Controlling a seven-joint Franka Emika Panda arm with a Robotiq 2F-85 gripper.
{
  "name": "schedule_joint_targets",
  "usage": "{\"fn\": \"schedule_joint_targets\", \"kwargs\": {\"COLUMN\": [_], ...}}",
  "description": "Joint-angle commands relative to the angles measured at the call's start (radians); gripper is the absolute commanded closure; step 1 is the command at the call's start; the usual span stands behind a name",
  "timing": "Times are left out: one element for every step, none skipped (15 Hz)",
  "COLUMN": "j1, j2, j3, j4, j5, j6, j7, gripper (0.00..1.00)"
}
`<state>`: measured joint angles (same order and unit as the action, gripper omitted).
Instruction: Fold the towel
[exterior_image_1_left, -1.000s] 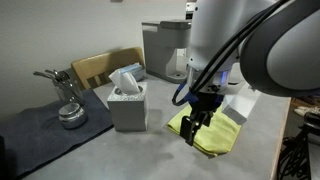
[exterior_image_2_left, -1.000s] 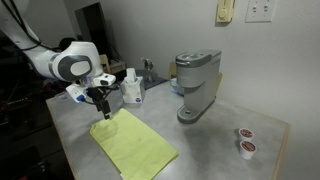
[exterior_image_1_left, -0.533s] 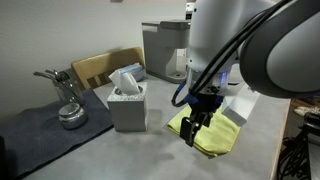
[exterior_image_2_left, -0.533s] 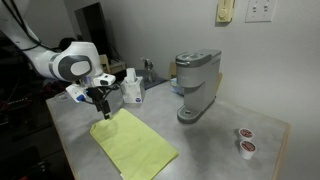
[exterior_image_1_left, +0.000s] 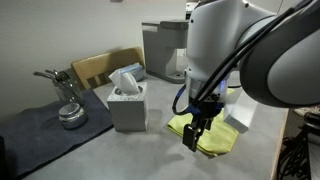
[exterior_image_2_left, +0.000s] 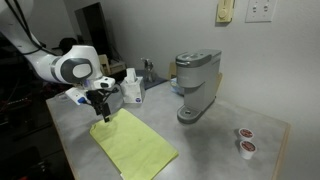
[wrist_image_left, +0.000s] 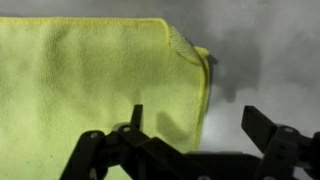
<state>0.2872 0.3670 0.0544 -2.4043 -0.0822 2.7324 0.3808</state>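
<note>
The gripper takes hold of the towel by its edge near the slightly curled corner next, to fold that side of the towel over its flat part.
A yellow-green towel (exterior_image_2_left: 133, 147) lies spread flat on the grey table; it also shows in an exterior view (exterior_image_1_left: 212, 138) and fills the upper left of the wrist view (wrist_image_left: 90, 80). One corner is slightly curled over (wrist_image_left: 190, 48). My gripper (exterior_image_2_left: 103, 112) hovers just above the towel's edge near the curled corner, fingers pointing down. In the wrist view the jaws (wrist_image_left: 195, 125) are open and straddle the towel's edge, one finger over the cloth, the other over bare table. They hold nothing.
A grey tissue box (exterior_image_1_left: 127, 101) stands beside the towel. A coffee machine (exterior_image_2_left: 197, 85) stands behind it. Two coffee pods (exterior_image_2_left: 245, 142) lie near the table's far end. A metal object (exterior_image_1_left: 66, 100) rests on a dark mat.
My gripper has dropped slightly toward the towel corner. The towel has not moved.
</note>
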Motion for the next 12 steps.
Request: {"fn": "schedule_joint_targets", "kwargs": {"j1": [0.021, 0.024, 0.027, 0.030, 0.031, 0.033, 0.035, 0.037, 0.039, 0.041, 0.041, 0.040], "j2": [0.046, 0.052, 0.057, 0.063, 0.067, 0.071, 0.073, 0.076, 0.079, 0.080, 0.079, 0.079], "j3": [-0.017, -0.018, -0.018, -0.020, -0.021, -0.022, -0.022, -0.024, -0.026, -0.027, -0.027, -0.026], "j4": [0.040, 0.044, 0.048, 0.052, 0.054, 0.057, 0.059, 0.062, 0.064, 0.065, 0.067, 0.068], "j5": [-0.022, -0.021, -0.021, -0.022, -0.021, -0.021, -0.021, -0.021, -0.021, -0.022, -0.021, -0.021], "j6": [-0.032, -0.033, -0.034, -0.034, -0.035, -0.035, -0.036, -0.036, -0.037, -0.038, -0.040, -0.040], "j7": [0.000, -0.001, -0.001, -0.001, -0.001, -0.002, -0.002, -0.002, -0.002, -0.003, -0.004, -0.005], "gripper": [0.00, 0.00, 0.00, 0.00, 0.00, 0.00, 0.00, 0.00, 0.12, 0.23, 0.33, 0.41]}}
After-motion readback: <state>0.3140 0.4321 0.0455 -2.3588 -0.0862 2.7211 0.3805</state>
